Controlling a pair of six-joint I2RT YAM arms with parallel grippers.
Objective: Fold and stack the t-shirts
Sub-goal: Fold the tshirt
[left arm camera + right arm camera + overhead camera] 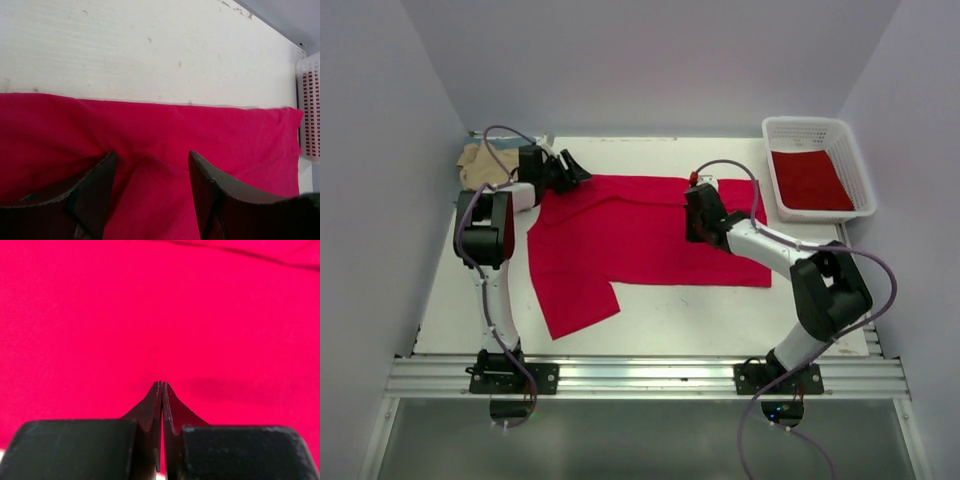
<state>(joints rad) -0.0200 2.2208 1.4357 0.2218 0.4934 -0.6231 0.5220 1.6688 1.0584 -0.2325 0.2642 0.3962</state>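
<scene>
My left gripper takes hold of the red t-shirt (640,235) by the raised fold of cloth (600,201) at the t-shirt's back corner next, to draw the fold inward.
A bright red t-shirt (640,235) lies spread flat across the middle of the table, one sleeve trailing toward the front left. My left gripper (576,172) is at the shirt's back left corner. In the left wrist view it (152,156) is open, its fingers (100,185) resting on the red cloth (165,130) with a raised ridge of cloth between them. My right gripper (702,222) is low over the shirt's right half. In the right wrist view it (161,384) is shut, tips together just above the cloth (150,305). A tan shirt (480,163) lies at the back left.
A white lattice basket (860,175) at the back right holds another red shirt (810,180); its edge shows in the left wrist view (310,110). Grey walls enclose the white table (650,310) on three sides. A metal rail (640,375) runs along the near edge.
</scene>
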